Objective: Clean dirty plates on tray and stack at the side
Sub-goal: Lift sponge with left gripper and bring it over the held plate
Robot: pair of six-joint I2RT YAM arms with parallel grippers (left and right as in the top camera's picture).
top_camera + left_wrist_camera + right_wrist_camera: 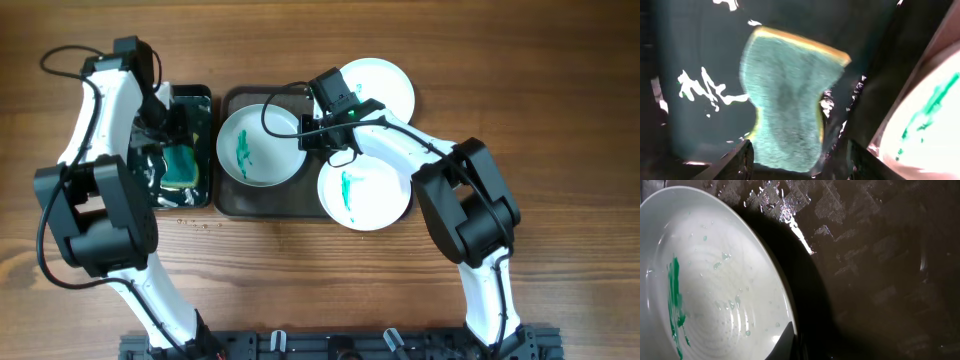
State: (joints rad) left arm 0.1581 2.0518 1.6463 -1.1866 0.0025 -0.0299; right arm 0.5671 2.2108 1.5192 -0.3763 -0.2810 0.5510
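My left gripper will next pinch the sponge across its narrow middle to clean the smeared plate, so the sponge's wide far end stays free.
A white plate with a green smear (258,145) lies on the brown tray (262,203). My right gripper (318,132) is shut on its right rim. In the right wrist view one finger (795,342) rests inside the plate (715,290) and the other is hidden under the rim. A second smeared plate (365,190) overlaps the tray's lower right corner. A green and yellow sponge (181,165) lies in the black water basin (190,200). My left gripper (175,128) is open, its fingers (800,162) on either side of the near end of the sponge (787,95).
A third white plate (385,85) overlaps the tray's upper right corner. Water drops lie on the table below the basin. The wet tray floor (880,255) fills the right wrist view beside the plate. The smeared plate's edge (925,120) shows in the left wrist view.
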